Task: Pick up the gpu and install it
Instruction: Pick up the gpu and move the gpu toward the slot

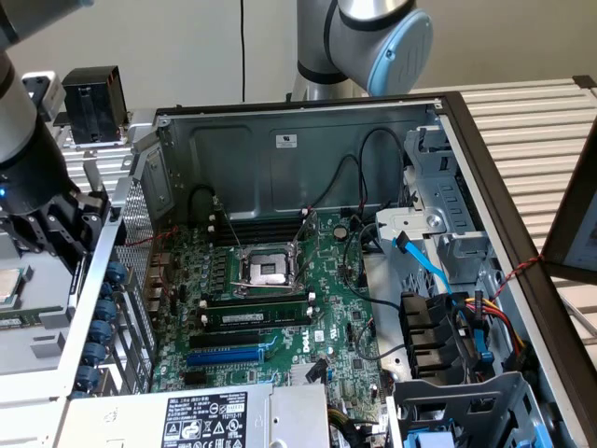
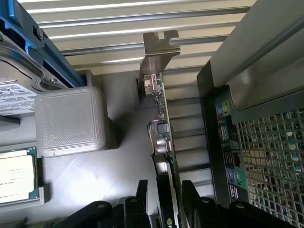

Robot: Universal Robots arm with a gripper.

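Observation:
Bare chips and thin wires show on the board near the bracket (image 2: 159,45), so my gripper next needs to grab the GPU by its black shrouded end (image 2: 166,199). Then it can install the GPU.
The gpu (image 2: 161,128) stands on edge on a grey tray (image 2: 123,156) beside the computer case, with its thin green board seen edge-on and its metal bracket (image 2: 159,45) at the far end. My gripper (image 2: 166,204) straddles the near end of the card, one black finger (image 2: 141,197) on each side and a narrow gap still showing beside the board, so it is open. In the exterior view my gripper (image 1: 56,229) hangs just outside the case wall on that view's left. Inside the case lies the green motherboard (image 1: 280,308) with a blue slot (image 1: 224,357).
A grey ribbed block (image 2: 71,121) and a CPU chip (image 2: 16,175) sit on the tray close to the card. The case's perforated rear panel (image 2: 266,156) rises right beside it. Cables (image 1: 438,271), drive bays and a power supply (image 1: 205,420) crowd the case interior.

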